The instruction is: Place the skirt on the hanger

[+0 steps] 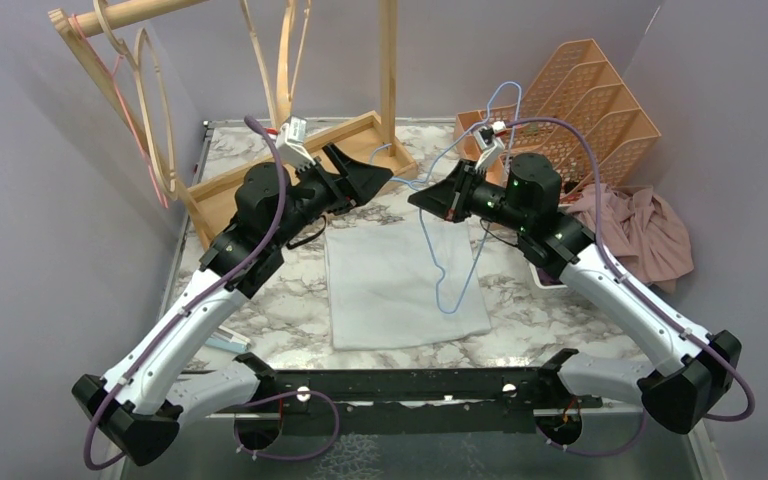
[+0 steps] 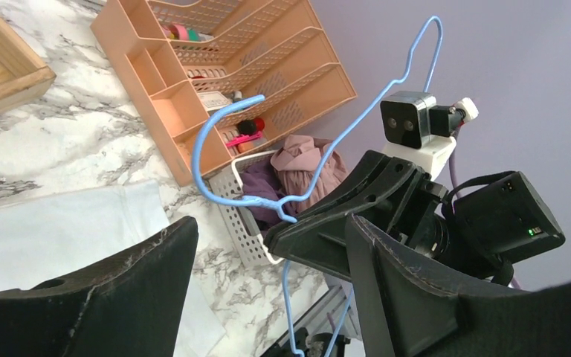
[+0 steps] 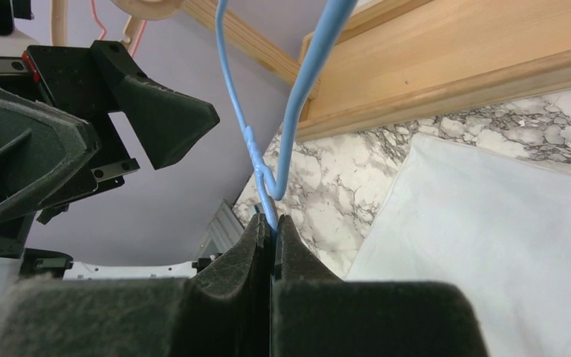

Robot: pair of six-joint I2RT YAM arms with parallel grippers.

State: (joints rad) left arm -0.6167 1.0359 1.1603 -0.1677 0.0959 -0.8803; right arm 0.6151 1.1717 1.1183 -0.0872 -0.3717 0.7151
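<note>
I should grip the blue wire hanger (image 1: 444,306) by its twisted neck (image 1: 404,181) beside the hook with my left gripper next. That leaves the hanger's arms free for the skirt.
The white skirt (image 1: 390,290) lies flat on the marble table between the arms; it also shows in the left wrist view (image 2: 59,223) and the right wrist view (image 3: 491,245). My right gripper (image 1: 418,198) is shut on the twisted neck of the blue wire hanger (image 1: 444,306) and holds it up above the skirt's right side. In the right wrist view the jaws (image 3: 273,219) pinch the hanger (image 3: 297,97) wire. My left gripper (image 1: 380,177) is open and empty, facing the right gripper a short way apart, with the hanger (image 2: 215,126) just beyond its tips (image 2: 271,223).
An orange desk organizer (image 1: 570,100) stands at the back right, with a pink cloth (image 1: 645,235) and a white perforated basket (image 2: 242,216) beside it. A wooden rack base (image 1: 260,175) with wooden hangers (image 1: 150,110) stands at the back left.
</note>
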